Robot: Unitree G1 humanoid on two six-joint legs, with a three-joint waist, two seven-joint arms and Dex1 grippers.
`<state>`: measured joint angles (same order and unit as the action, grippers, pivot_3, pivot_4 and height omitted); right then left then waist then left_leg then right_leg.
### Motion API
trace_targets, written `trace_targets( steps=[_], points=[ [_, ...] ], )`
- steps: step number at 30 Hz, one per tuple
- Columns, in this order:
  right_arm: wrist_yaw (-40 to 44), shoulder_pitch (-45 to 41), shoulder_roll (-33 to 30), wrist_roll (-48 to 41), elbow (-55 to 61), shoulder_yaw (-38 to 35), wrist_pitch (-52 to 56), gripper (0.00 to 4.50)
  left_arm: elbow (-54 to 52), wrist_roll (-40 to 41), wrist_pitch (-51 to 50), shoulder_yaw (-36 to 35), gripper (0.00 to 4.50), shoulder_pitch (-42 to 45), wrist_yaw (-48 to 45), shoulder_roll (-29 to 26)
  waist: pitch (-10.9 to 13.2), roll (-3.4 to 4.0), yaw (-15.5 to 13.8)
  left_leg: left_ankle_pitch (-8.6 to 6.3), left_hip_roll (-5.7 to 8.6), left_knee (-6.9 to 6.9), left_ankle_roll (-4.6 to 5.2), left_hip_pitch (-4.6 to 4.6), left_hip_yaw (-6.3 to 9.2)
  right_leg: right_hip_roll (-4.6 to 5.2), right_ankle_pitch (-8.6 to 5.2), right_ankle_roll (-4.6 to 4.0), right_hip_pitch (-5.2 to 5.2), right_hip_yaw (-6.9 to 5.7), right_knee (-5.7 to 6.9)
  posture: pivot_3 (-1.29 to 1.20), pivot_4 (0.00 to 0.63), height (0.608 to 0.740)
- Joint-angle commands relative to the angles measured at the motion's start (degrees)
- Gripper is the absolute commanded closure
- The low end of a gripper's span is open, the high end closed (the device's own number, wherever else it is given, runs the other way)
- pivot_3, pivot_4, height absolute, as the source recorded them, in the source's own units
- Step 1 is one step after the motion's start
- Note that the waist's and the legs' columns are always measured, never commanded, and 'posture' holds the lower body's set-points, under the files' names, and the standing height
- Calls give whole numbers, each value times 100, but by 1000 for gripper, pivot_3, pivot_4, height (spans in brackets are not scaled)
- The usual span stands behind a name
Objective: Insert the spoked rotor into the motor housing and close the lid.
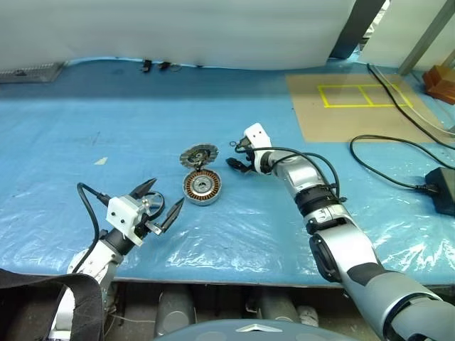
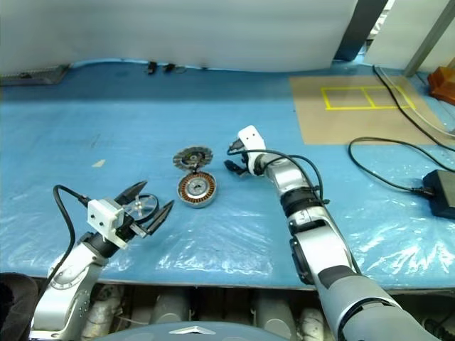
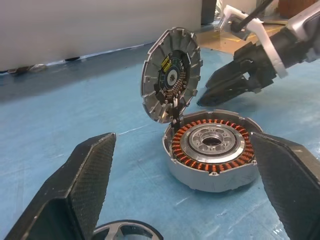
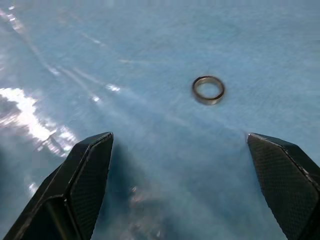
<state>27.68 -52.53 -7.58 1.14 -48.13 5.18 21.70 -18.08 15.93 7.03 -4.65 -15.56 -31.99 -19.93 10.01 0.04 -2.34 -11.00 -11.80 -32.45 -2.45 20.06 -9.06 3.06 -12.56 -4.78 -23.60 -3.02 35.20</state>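
My right gripper needs to grab the small metal ring by its band [image 1: 233,143] next, to get the housing [image 1: 202,187] ready for the spoked rotor.
The motor housing [image 1: 202,187], a squat silver puck with copper windings, sits mid-table. Its finned round lid [image 3: 170,75] stands open and upright on the housing's far edge. The spoked rotor [image 2: 142,206] lies flat on the blue sheet to the left of the housing, between the fingers of my left gripper [image 1: 168,192]. That gripper is open and points at the housing, and the fingers stand clear of the rotor. My right gripper [image 1: 234,155] is open and empty, angled down just right of the lid, with its tips near a small metal ring [image 4: 208,89].
A brown board with yellow tape squares [image 1: 355,99] lies at the back right. Black cables [image 1: 377,167] run to a black adapter [image 1: 442,190] at the right edge. The table's front edge [image 1: 213,277] is close below both arms.
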Motion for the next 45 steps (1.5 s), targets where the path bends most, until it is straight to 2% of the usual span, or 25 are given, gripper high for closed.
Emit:
trace_targets(
  steps=[1, 4, 12, 18, 29, 40, 43, 45],
  points=[
    [-595, -454, 160, 58, -780, -159, -600, 20, -342, -66, 106, 4, 0, -190, 105, 47, 0, 0, 1, 0, 0, 0, 0, 3, -1, 0, 0, 0, -4, 0, 0, 0, 150, 740],
    [-810, -736, 270, 48, -1394, -231, -826, 20, -491, -110, 94, 28, 0, -372, 176, 95, 0, 1, 2, -2, -2, 1, 3, 11, -6, 0, 0, -1, -18, 0, 4, 0, 150, 740],
    [-605, -1111, 420, 39, -2123, -366, -1048, 20, -734, -144, 18, 18, 0, -627, 341, 138, 1, 2, 4, -11, -5, -3, 19, 9, -11, 0, 0, -2, -22, 2, 15, 0, 150, 740],
    [-238, -1103, 379, 90, -2202, -337, -1312, 20, -816, -166, -34, 60, 0, -651, 406, 142, 1, 2, 1, -12, -5, -6, 19, 12, -16, 0, 0, -2, -26, 5, 18, 0, 150, 740],
    [-846, -1297, 482, -194, -2356, -871, -920, 20, -828, -143, -154, 64, 0, -457, 418, 113, 1, 2, -9, -11, -6, -10, 19, 13, -21, 0, 0, -3, -33, 9, 27, 0, 150, 740],
    [-761, -1360, 456, -108, -2434, -896, -798, 20, -855, -160, -193, 80, 0, -470, 459, 141, 1, 2, -13, -11, -6, -9, 19, 18, -24, 0, 0, -3, -39, 10, 27, 0, 150, 740],
    [-669, -1369, 440, 14, -2474, -787, -805, 588, -860, -162, -220, 110, 0, -433, 456, 128, 1, 2, -12, -11, -6, -9, 19, 18, -24, 0, -1, -3, -39, 9, 27, 0, 150, 740],
    [-658, -1374, 434, 101, -2485, -716, -823, 1281, -860, -152, -222, 96, 0, -422, 458, 120, 1, 2, -8, -11, -6, -9, 19, 18, -24, 0, -1, -3, -39, 10, 27, 0, 150, 740]
  ],
)
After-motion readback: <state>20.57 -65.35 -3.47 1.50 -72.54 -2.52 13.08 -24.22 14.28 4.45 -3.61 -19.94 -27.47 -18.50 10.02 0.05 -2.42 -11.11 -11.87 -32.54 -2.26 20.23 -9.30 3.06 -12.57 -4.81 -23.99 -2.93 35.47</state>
